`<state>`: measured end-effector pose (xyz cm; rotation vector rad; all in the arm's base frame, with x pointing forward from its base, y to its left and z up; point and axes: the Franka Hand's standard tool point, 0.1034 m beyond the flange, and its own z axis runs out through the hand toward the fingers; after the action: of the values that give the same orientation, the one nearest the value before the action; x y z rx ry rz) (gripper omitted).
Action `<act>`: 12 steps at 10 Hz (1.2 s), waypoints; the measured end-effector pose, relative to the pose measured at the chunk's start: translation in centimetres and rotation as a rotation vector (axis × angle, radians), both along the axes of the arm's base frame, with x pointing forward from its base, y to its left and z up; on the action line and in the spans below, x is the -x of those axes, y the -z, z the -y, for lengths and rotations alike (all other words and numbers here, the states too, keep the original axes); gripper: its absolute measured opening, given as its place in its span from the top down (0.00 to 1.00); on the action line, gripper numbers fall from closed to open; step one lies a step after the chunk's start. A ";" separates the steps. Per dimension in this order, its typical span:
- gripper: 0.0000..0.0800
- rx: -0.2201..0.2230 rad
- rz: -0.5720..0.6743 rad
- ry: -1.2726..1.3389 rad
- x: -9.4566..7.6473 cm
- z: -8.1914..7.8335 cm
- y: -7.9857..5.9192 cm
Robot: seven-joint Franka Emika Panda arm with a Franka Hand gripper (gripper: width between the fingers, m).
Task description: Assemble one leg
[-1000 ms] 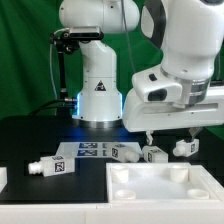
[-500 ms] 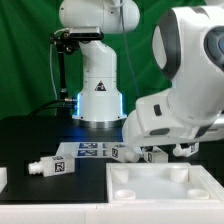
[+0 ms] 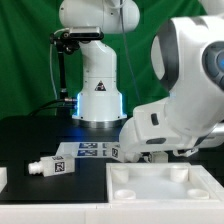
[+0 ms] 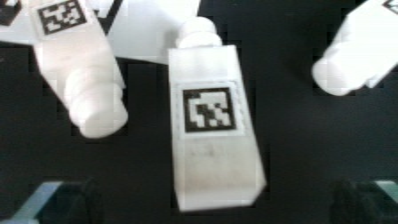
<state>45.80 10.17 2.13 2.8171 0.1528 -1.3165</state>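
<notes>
The white leg's round knob has to stay free for the panel's corner socket, so my gripper should grab the leg by its square end (image 4: 221,188) next.
In the wrist view a white leg (image 4: 214,115) with a square tag lies on the black table, lengthwise between my fingers. My gripper (image 4: 214,203) is open: the dark fingertips (image 4: 63,202) stand wide apart on either side of the leg's near end and do not touch it. A second leg (image 4: 80,80) lies to one side and a third (image 4: 356,60) to the other. In the exterior view my arm hangs low over the legs behind the panel and hides the gripper. One leg (image 3: 125,152) shows beside it, another (image 3: 50,168) lies at the left.
The large white panel (image 3: 165,195) with round corner sockets fills the front right. The marker board (image 3: 88,150) lies in the middle before the robot base (image 3: 98,95). A white block edge shows at the far left (image 3: 3,178).
The arm has come down and swung toward the exterior view's left. It now covers the legs on the right that showed a second ago.
</notes>
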 end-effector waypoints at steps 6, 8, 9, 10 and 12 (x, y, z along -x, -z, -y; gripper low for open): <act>0.19 0.006 -0.026 -0.003 1.1 -0.3 1.4; 0.35 0.005 -0.026 -0.004 1.1 -0.3 1.3; 0.35 0.005 -0.026 -0.004 1.1 -0.3 1.4; 0.53 0.005 -0.026 -0.004 1.1 -0.3 1.3; 0.64 0.002 -0.025 -0.006 0.9 -0.2 1.2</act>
<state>44.86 10.40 0.94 2.7970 0.1600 -1.3498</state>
